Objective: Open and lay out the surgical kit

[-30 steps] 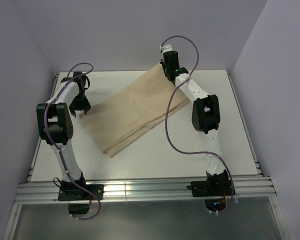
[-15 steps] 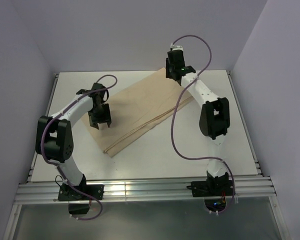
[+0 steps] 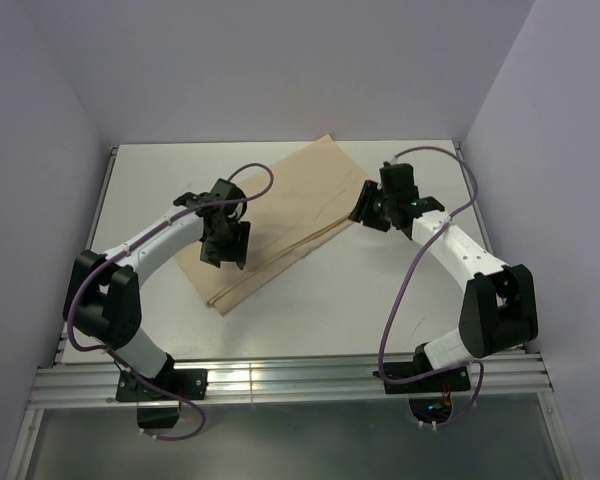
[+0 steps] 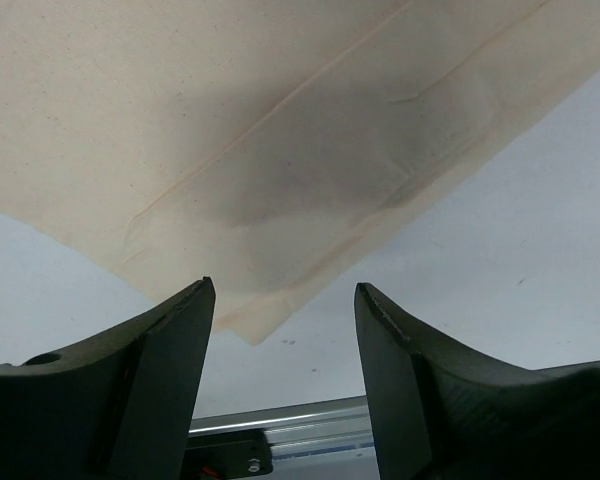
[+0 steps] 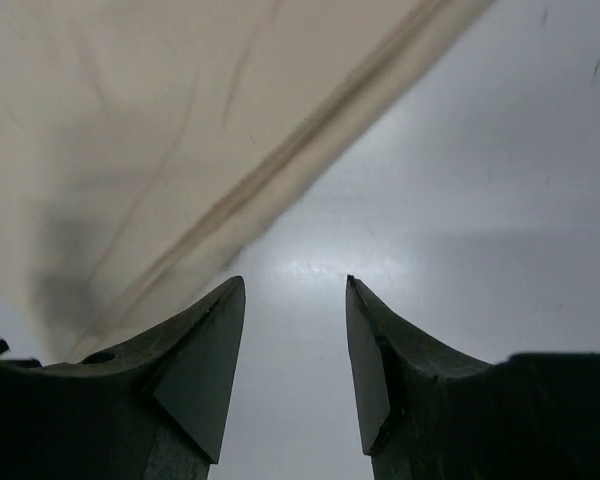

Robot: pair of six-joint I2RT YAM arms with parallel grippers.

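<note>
My left gripper moves toward the wrap's edge, before it closes on the folded edge of the wrap. The wrap's edge lies beyond its open fingers, so closing now would miss.
The surgical kit is a folded tan wrap [image 3: 290, 200] lying flat and diagonal on the white table; nothing of its contents shows. My left gripper [image 3: 227, 255] hovers over the wrap's near-left part. In the left wrist view it is open [image 4: 283, 300], with the wrap [image 4: 230, 130] and its near corner just beyond the fingertips and nothing between them. My right gripper [image 3: 363, 212] sits at the wrap's right edge. In the right wrist view it is open [image 5: 295, 290] over bare table, with the wrap's folded edge [image 5: 180, 170] to the left of its left finger [image 5: 210, 350].
The white table [image 3: 310, 310] extends beyond the wrap on all sides but the back, where the wrap's far corner reaches the table's edge. An aluminium rail [image 3: 280, 380] runs along the near edge and shows in the left wrist view [image 4: 290, 425]. Lilac walls [image 3: 280, 70] close in the back and sides.
My left gripper swung from the table's left side to over the wrap. My right gripper left the wrap's far corner and came nearer, to its right edge.
</note>
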